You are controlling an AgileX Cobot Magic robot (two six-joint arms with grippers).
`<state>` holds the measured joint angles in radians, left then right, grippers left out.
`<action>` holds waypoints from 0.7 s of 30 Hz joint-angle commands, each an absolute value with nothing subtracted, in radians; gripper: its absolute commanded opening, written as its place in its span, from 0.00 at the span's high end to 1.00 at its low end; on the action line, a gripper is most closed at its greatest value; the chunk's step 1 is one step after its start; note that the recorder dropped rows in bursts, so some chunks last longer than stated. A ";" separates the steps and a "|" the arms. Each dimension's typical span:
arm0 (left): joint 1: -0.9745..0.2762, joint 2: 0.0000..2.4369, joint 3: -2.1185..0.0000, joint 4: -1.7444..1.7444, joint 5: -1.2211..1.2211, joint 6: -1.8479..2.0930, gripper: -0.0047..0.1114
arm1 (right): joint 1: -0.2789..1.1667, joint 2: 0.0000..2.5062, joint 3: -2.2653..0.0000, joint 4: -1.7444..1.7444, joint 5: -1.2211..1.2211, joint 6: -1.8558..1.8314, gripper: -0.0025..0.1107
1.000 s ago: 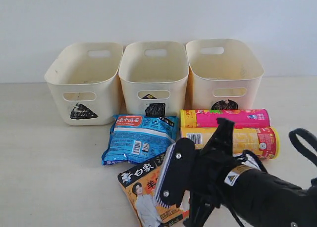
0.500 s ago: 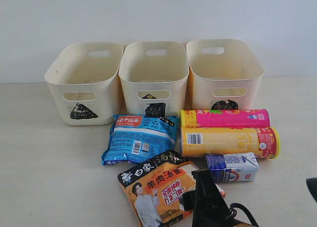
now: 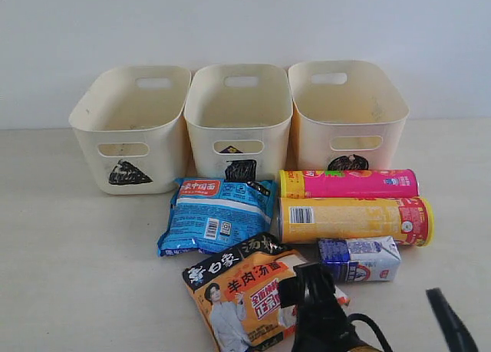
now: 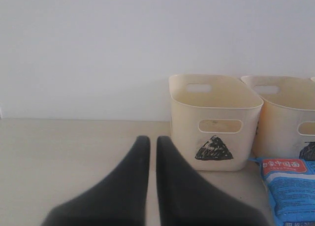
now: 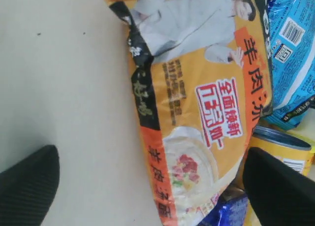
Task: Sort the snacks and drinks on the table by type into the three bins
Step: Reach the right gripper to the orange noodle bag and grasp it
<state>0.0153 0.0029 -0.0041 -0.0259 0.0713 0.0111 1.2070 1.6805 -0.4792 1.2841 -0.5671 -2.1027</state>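
Next, my right gripper grabs the orange-black packet, by its bowl-picture end [image 5: 188,168]. Then I sort the packet into the circle bin.
Three cream bins stand in a row at the back: triangle [image 3: 130,126], square [image 3: 239,118], circle [image 3: 347,110]. In front lie the blue noodle packet [image 3: 215,214], the orange-black packet [image 3: 245,291], the pink tube [image 3: 349,183], the yellow-orange tube [image 3: 353,219] and the blue-and-white carton [image 3: 360,260]. A small dark thing shows through the square bin's cut-out [image 3: 230,149]. My right gripper [image 3: 374,302] [image 5: 155,186] is open wide, low at the front, over the orange-black packet's [image 5: 197,98] end near the carton [image 5: 229,209]. My left gripper [image 4: 152,140] is shut and empty, left of the triangle bin [image 4: 214,113].
The pale table [image 3: 77,252] stretches bare to the left of the packets. A white wall rises behind the bins. The wrist views also catch the blue packet [image 5: 290,48] [image 4: 290,186] and the yellow tube's end [image 5: 280,147].
The right arm, which covered the carton and part of the orange-black packet, has come down lower at the front edge. The carton now shows in full. Nothing on the table has moved.
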 commanded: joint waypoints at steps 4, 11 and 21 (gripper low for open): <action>0.019 0.000 0.000 -0.038 0.060 0.009 0.92 | 1.207 1.811 -0.584 1.265 -0.633 -2.091 0.17; 0.019 0.000 0.000 -0.038 0.060 0.009 0.92 | 1.204 1.913 -0.672 1.265 -0.713 -2.085 0.17; 0.019 0.000 0.000 -0.038 0.060 0.009 0.92 | 1.092 1.944 -0.734 1.267 -0.711 -1.900 0.22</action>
<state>0.0153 0.0029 -0.0041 -0.0259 0.0713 0.0111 1.1336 1.9325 -0.7296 1.2555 -0.7520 -1.9338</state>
